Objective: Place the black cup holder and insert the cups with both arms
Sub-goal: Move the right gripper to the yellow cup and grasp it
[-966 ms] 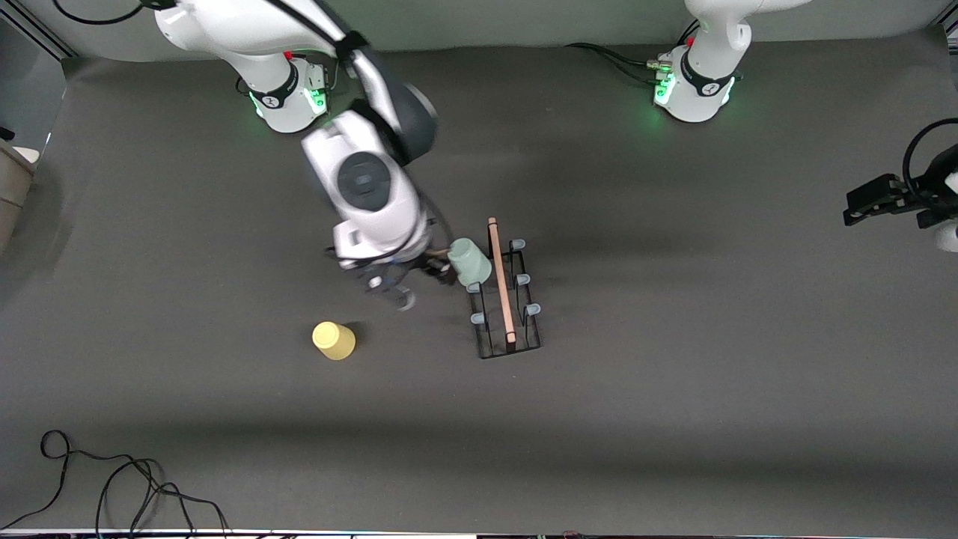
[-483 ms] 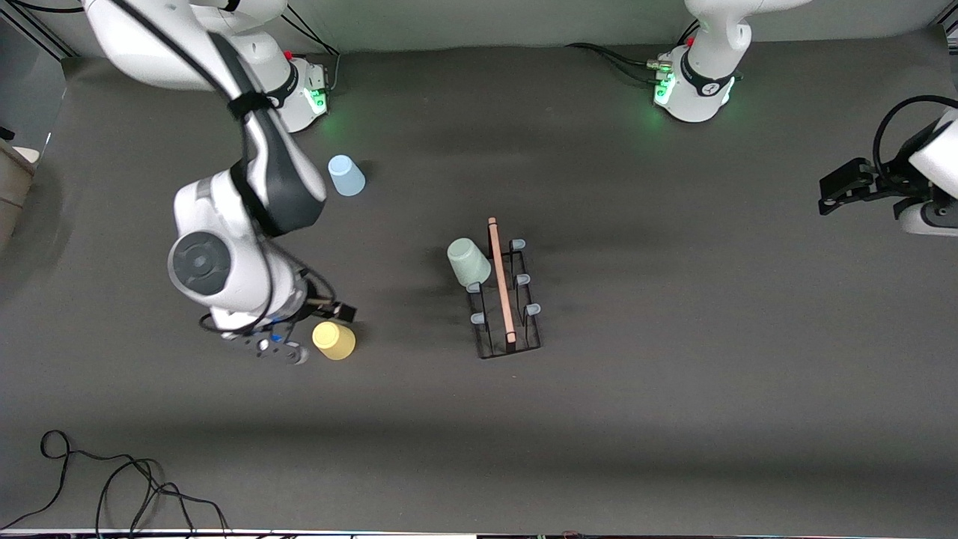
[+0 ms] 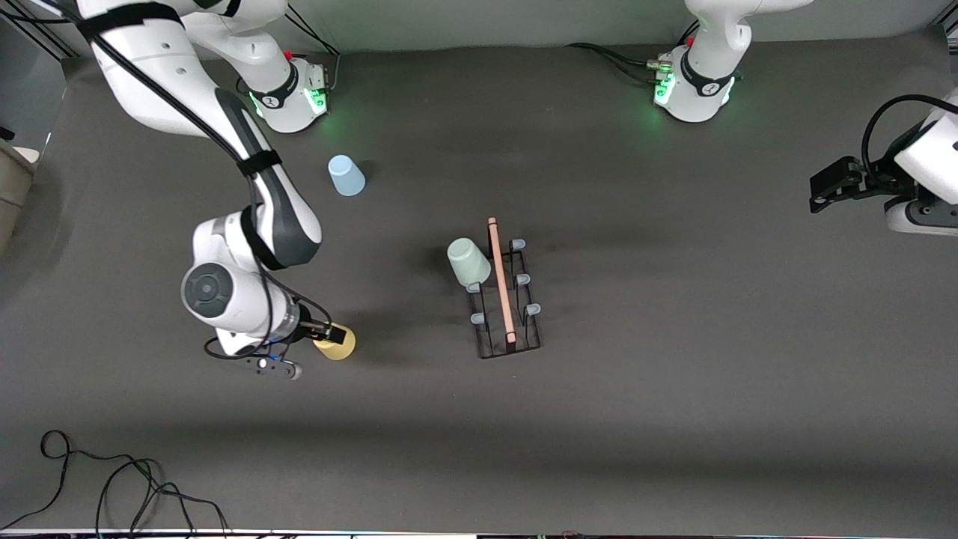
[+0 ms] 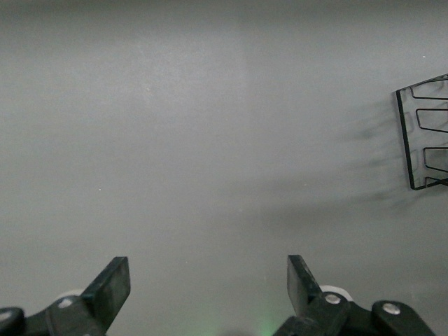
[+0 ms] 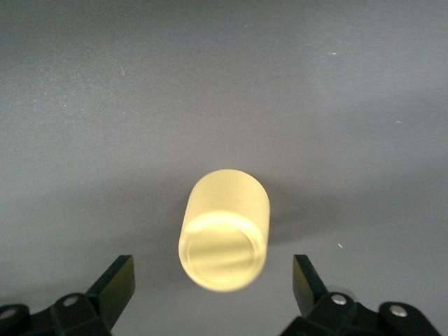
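Observation:
My right fingers are short of the yellow cup and would miss it now; they need to move down about 4 cm first, then close on it.
The black cup holder stands mid-table, its wooden rod on top. The pale green cup sits mouth-down on a prong at the holder's end farther from the front camera. The yellow cup stands on the table toward the right arm's end. My right gripper is open, low at the yellow cup. In the right wrist view the cup lies just ahead of the open gripper, untouched. The light blue cup stands near the right arm's base. My left gripper is open and empty; the holder's base shows at that view's edge.
A black cable lies coiled on the table's near corner at the right arm's end. A pale box sits off the table edge at that same end. Both green-lit arm bases stand along the back edge.
My right gripper let go of the green cup on the holder, swung across to the yellow cup and came down at it. The left arm drifted slightly inward over the table's end.

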